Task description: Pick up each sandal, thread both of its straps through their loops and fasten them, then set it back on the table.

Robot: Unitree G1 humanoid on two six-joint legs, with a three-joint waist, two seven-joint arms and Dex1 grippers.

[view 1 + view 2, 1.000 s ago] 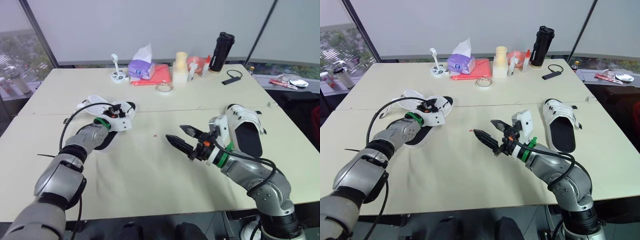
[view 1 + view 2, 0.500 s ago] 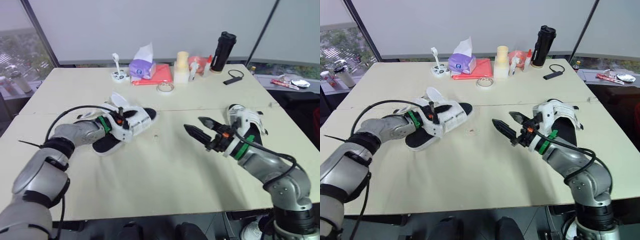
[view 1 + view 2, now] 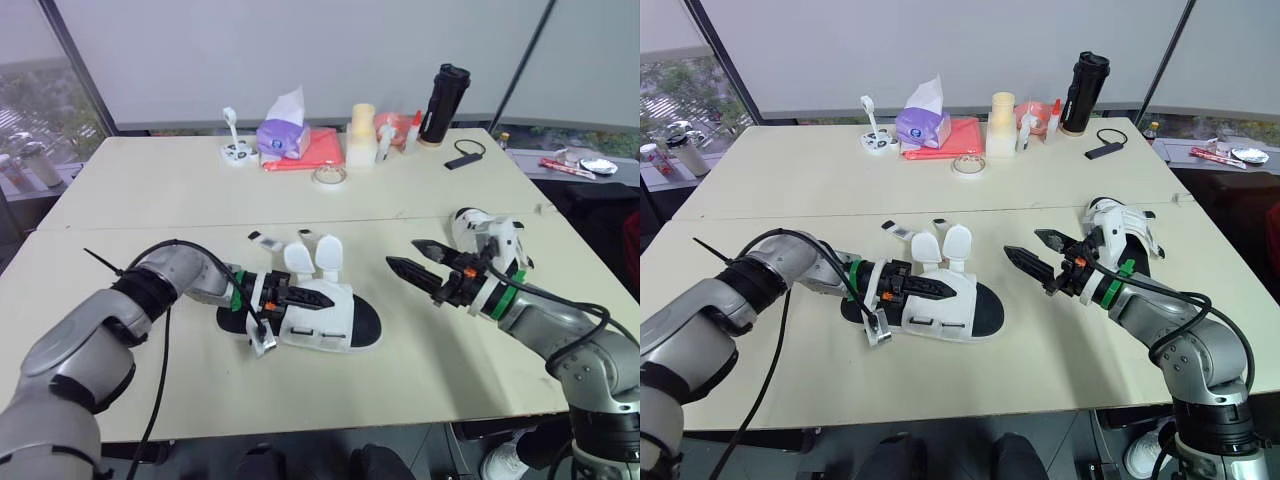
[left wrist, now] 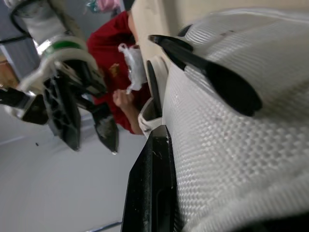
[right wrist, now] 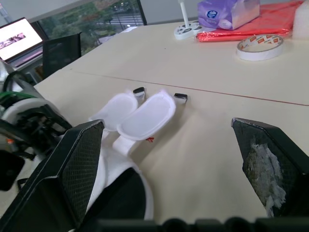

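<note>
My right gripper shuts and presses down on the sandal's bare toe (image 3: 372, 328) next, since the sandal's white upper (image 3: 320, 320) covers its middle and my left gripper crowds its heel.
A white sandal (image 3: 325, 322) with a black footbed lies at the table's front middle, toe toward my right side. Its two strap flaps (image 3: 328, 255) stand loose and unthreaded, also seen in the right wrist view as the flaps (image 5: 145, 113). My left gripper (image 3: 290, 297) is shut on the sandal's woven upper band (image 4: 231, 145). My right gripper (image 3: 402, 254) hovers open just right of the sandal, fingertips pointing at it, nothing between them. The second white sandal (image 3: 495, 232) rests on the table behind my right forearm.
Along the far edge stand a purple tissue pack (image 3: 281, 135), a red cloth (image 3: 320, 150), a tape roll (image 3: 328, 175), a cream bottle (image 3: 360, 135) and a black flask (image 3: 445, 100). A small black device (image 3: 462, 157) lies at the far right.
My left gripper has dragged the sandal from the left side to the front middle and turned it. The right gripper has drawn back to the right, still open.
</note>
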